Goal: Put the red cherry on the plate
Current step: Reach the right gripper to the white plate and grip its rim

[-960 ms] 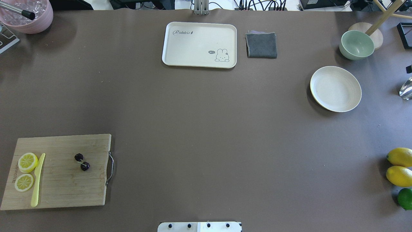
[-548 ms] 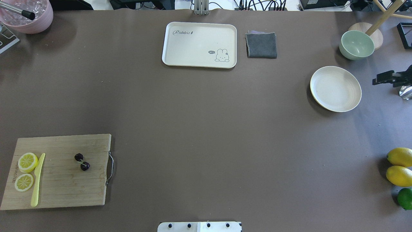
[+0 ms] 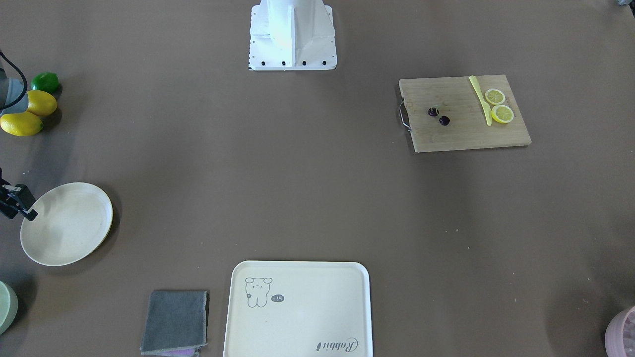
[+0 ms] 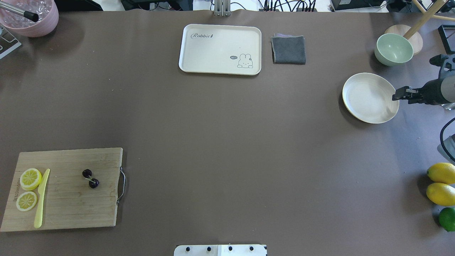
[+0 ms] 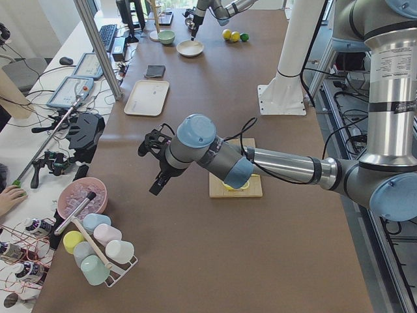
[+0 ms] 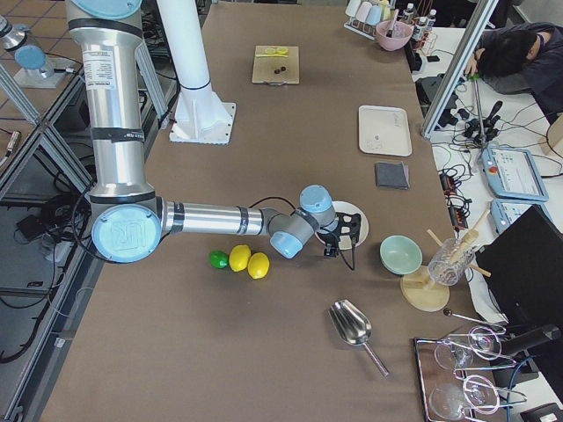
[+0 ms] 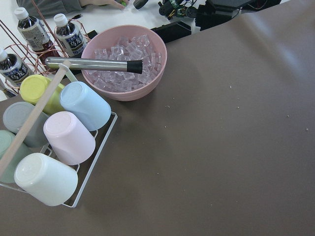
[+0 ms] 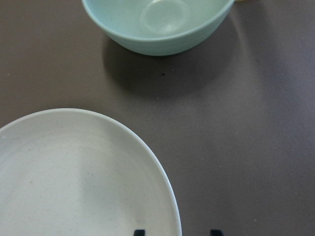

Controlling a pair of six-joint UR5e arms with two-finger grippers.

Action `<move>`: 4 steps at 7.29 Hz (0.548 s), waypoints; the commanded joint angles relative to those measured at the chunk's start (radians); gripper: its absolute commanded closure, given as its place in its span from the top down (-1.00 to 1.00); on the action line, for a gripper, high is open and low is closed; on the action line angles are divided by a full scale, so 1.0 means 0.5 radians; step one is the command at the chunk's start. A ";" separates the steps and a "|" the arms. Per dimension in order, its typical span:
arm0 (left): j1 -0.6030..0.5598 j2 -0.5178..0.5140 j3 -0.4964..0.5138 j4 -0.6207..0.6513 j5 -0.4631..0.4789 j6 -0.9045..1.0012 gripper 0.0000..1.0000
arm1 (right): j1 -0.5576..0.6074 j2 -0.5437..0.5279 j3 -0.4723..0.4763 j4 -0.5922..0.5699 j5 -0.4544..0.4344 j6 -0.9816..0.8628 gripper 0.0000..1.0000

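The cream plate's middle [image 3: 66, 223] has to stay free for the red cherry, so my right gripper needs to grab the cream plate by its rim [image 3: 27, 220].
The red cherry [image 4: 90, 179] is a pair of dark maroon fruits on a pale stem, lying on the wooden cutting board [image 4: 67, 209] at the table's near left, also seen from the front [image 3: 439, 115]. The cream plate [image 4: 369, 97] lies bare at the far right. My right gripper [image 4: 400, 95] hovers at the plate's right rim, open. In the right wrist view its fingertips [image 8: 139, 231] straddle the rim of the plate [image 8: 74, 182], holding nothing. My left gripper [image 5: 153, 156] shows only in the exterior left view, beyond the board's left end; I cannot tell its state.
Two lemon slices [image 4: 30, 178] and a yellow knife [image 4: 41, 199] share the board. A rabbit tray [image 4: 220, 49] and grey cloth [image 4: 288, 49] lie at the back. A green bowl [image 4: 394, 49] stands behind the plate. Lemons [image 4: 442, 183] and a lime [image 4: 447, 218] sit near right; an ice bowl [image 7: 123, 61] far left.
My right gripper came in from the right edge and moved left, ending at the plate's right rim. The cherry and the plate have not moved.
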 commanded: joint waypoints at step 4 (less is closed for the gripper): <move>0.000 -0.012 0.002 0.000 -0.003 -0.006 0.96 | -0.080 0.025 0.090 0.067 -0.012 0.216 -1.00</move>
